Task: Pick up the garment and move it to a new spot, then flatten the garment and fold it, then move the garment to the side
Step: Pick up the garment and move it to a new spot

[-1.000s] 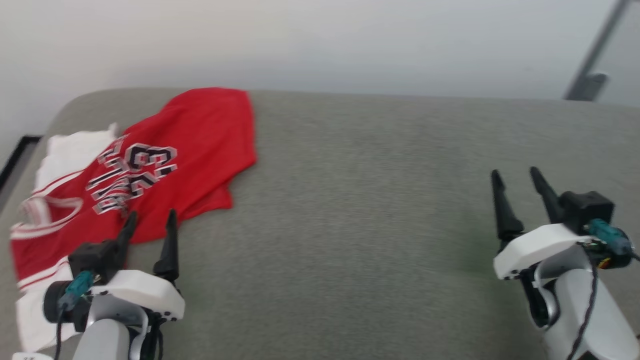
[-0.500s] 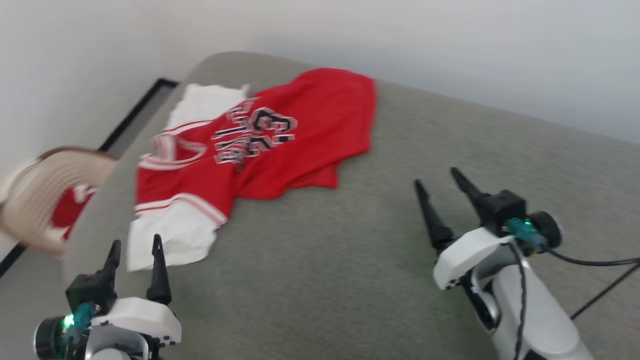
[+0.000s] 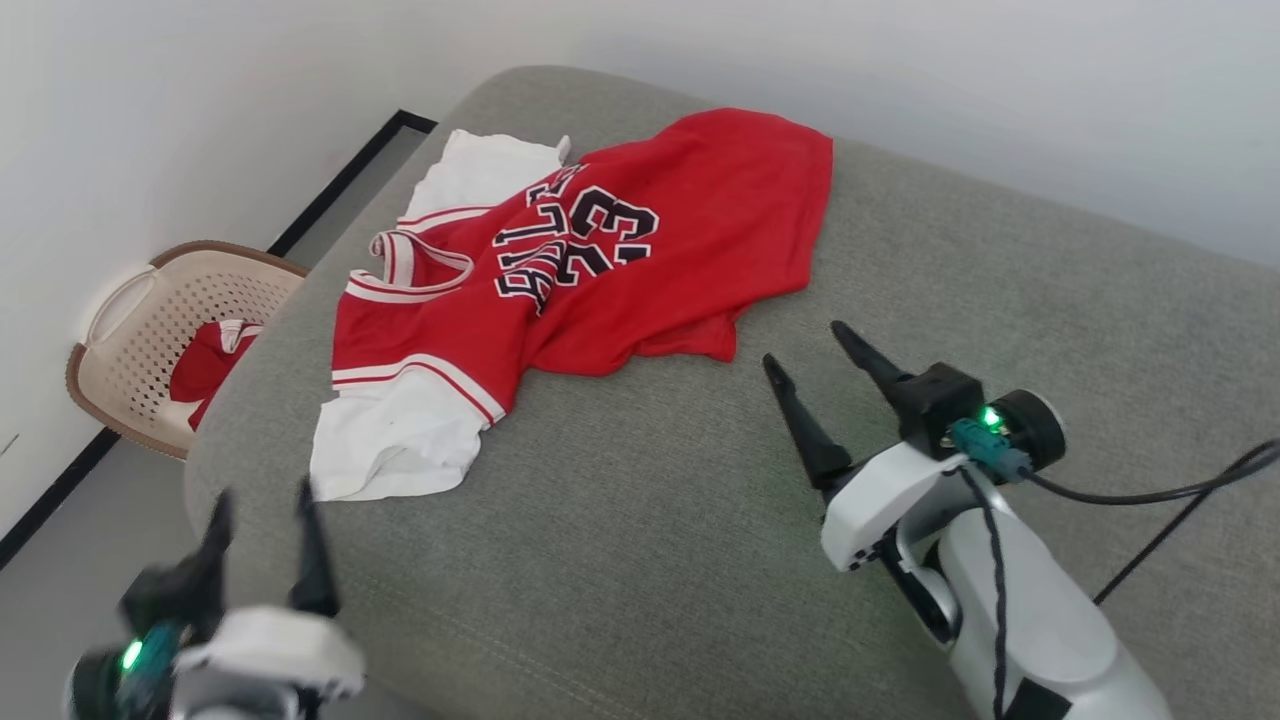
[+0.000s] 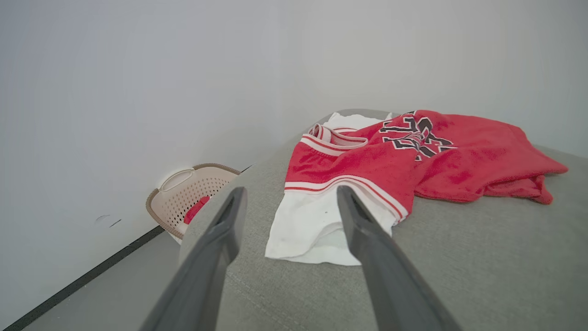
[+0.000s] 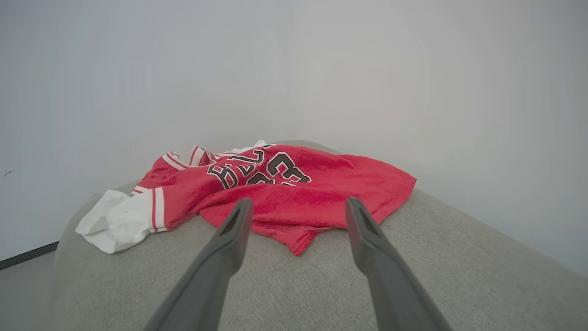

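My left gripper is going to grab the red jersey (image 3: 708, 240) next by the lettering on its chest, to move the jersey to a new spot for flattening.
The garment (image 3: 600, 270), a red jersey with white sleeves and black lettering, lies rumpled on the far left part of the grey cushioned surface (image 3: 700, 520). It also lies ahead in the left wrist view (image 4: 399, 161) and the right wrist view (image 5: 275, 188). My left gripper (image 3: 262, 510) is open at the lower left, just short of the white sleeve (image 3: 400, 450). To the right of the jersey's hem, my right gripper (image 3: 808, 345) hovers open and holds nothing. Both sets of fingers (image 4: 363, 230) (image 5: 367, 239) stand wide apart in the wrist views.
A beige perforated laundry basket (image 3: 140, 340) with a red item inside stands on the floor left of the cushion. A white wall runs behind. A black cable (image 3: 1170, 495) trails from the right wrist. The cushion's rounded left edge (image 3: 215, 440) drops to the grey floor.
The head camera has swung left, bringing the basket and floor into view. Both grippers stay open; the right one now sits closer to the jersey's hem.
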